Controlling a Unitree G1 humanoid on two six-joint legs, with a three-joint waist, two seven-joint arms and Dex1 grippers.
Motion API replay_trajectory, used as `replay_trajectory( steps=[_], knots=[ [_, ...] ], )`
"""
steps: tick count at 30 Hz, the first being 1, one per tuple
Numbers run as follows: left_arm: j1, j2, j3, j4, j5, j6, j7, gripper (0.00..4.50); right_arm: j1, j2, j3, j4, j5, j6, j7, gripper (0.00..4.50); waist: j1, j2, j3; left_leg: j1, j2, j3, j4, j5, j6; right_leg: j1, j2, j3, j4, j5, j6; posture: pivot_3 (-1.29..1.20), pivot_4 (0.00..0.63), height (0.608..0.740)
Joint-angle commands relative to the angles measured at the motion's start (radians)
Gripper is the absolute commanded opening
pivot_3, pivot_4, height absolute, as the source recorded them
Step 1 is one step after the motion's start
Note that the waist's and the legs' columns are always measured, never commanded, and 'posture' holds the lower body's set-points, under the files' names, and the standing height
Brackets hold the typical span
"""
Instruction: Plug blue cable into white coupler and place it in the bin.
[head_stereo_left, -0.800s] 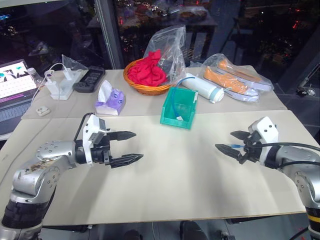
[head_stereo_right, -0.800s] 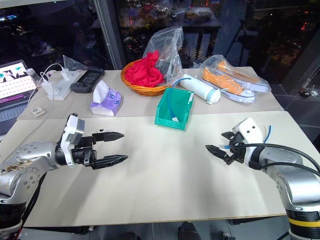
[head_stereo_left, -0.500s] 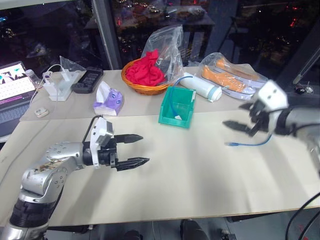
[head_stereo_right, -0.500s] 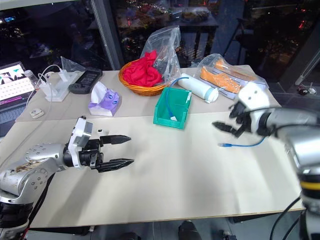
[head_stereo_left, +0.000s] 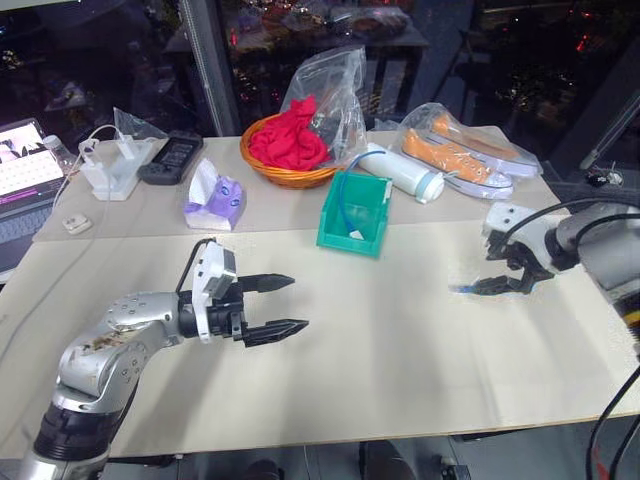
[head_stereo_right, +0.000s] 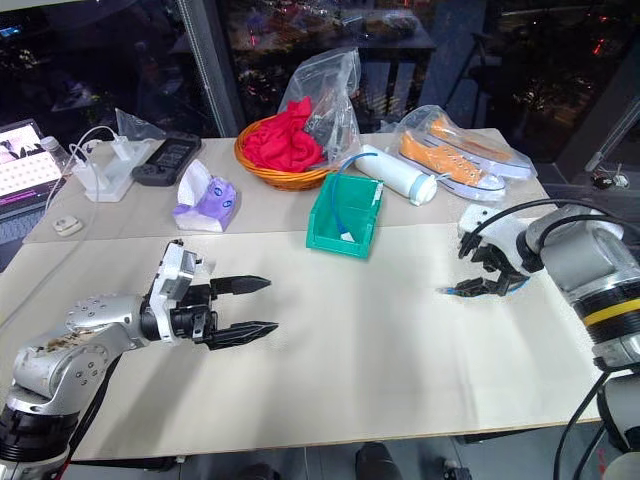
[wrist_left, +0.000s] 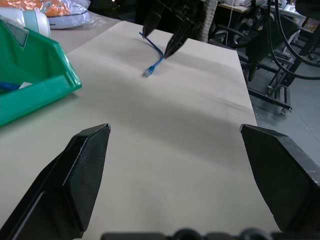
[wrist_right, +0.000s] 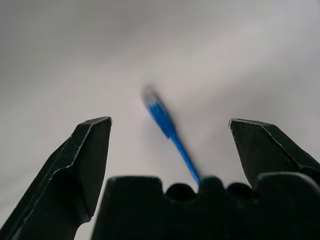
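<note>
My right gripper comes down first and then closes on the blue cable (wrist_right: 184, 154), since my fingers are still above the cable, short of its plug (wrist_right: 159, 114).
The blue cable (head_stereo_left: 468, 289) lies on the beige table at the right, its clear plug (wrist_left: 147, 73) pointing toward the middle. My right gripper (head_stereo_left: 493, 273) hangs open just over the cable's plug end. In the right wrist view the cable (wrist_right: 167, 127) runs between the spread fingers (wrist_right: 90, 150), untouched. My left gripper (head_stereo_left: 298, 303) hovers open and empty over the table's left-middle, pointing right. The teal bin (head_stereo_left: 372, 192) stands behind the middle. In it are a light-blue cord (head_stereo_left: 342, 205) and a small white piece (head_stereo_left: 357, 235). I cannot tell whether that piece is the white coupler.
Behind the bin stand an orange wicker basket (head_stereo_left: 262, 163) with red cloth, a white tube (head_stereo_left: 405, 175) and bagged orange shoes (head_stereo_left: 460, 158); a purple tissue pack (head_stereo_left: 215, 198) stands left of the bin. A charger block with white cord (head_stereo_left: 105, 170) and a laptop (head_stereo_left: 20, 170) sit far left.
The cable was at the right gripper's fingers and now lies on the table. That gripper swung up and back to the right, then came down over the cable. The left gripper edged rightward.
</note>
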Motion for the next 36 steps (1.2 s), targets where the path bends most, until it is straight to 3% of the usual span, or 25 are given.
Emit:
replay_trajectory(
  steps=[1,11,12,16,22,24,31,36],
  knots=[
    [-0.003,0.005,0.030,-0.050,-0.028,-0.001,0.011,4.50,-0.012,0.037,-0.014,0.064,-0.040,-0.045,0.007,4.37,0.000,0.000,0.000,0.000,0.000,0.000,0.000,0.000,0.000,0.000,0.000,0.000,0.000,0.000,0.000,0.00,0.150,0.723],
    [0.012,0.040,0.053,-0.070,-0.044,0.015,0.026,4.50,0.001,0.151,-0.038,0.250,-0.098,-0.078,0.004,4.37,0.001,-0.003,-0.002,0.003,0.000,0.000,0.000,0.002,-0.003,0.003,0.000,0.000,0.000,0.000,0.000,0.00,0.150,0.723],
    [0.010,0.042,0.056,-0.070,-0.044,0.015,0.028,4.50,0.004,0.154,-0.042,0.257,-0.099,-0.085,0.010,3.86,0.001,-0.004,-0.002,0.004,0.000,0.000,0.000,0.001,-0.003,0.003,0.000,0.000,0.000,0.000,0.000,0.00,0.150,0.723],
    [0.006,0.045,0.059,-0.064,-0.042,0.013,0.035,4.50,0.013,0.165,-0.056,0.271,-0.102,-0.096,0.034,2.69,0.001,-0.004,-0.002,0.007,0.000,0.000,0.000,0.002,-0.003,0.005,0.000,0.000,0.000,0.000,0.000,0.00,0.150,0.723],
    [0.002,0.047,0.057,-0.065,-0.043,0.011,0.044,4.50,0.026,0.171,-0.065,0.273,-0.105,-0.104,0.056,0.52,0.001,-0.004,-0.003,0.007,0.000,0.000,0.000,0.002,-0.003,0.005,0.000,0.000,0.000,0.000,0.000,0.00,0.150,0.723],
    [0.000,0.048,0.058,-0.062,-0.041,0.009,0.045,4.50,0.035,0.172,-0.071,0.266,-0.105,-0.108,0.062,0.11,0.001,-0.004,-0.003,0.007,0.000,0.000,0.000,0.002,-0.003,0.005,0.000,0.000,0.000,0.000,0.000,0.00,0.150,0.723],
    [-0.006,0.056,0.064,-0.055,-0.041,0.011,0.049,4.50,0.074,0.204,-0.180,0.095,-0.016,-0.065,0.064,0.11,-0.002,-0.006,-0.004,0.007,0.000,0.000,0.000,0.002,-0.003,0.005,0.000,0.000,0.001,0.000,0.000,0.00,0.150,0.723],
    [-0.003,0.065,0.073,-0.063,-0.048,0.020,0.059,4.50,0.129,0.261,-0.305,-0.417,0.218,0.222,0.065,0.11,-0.018,-0.004,-0.002,0.006,0.000,0.000,0.000,0.002,-0.003,0.002,0.001,0.001,0.005,0.000,-0.001,0.00,0.150,0.723]
  ],
)
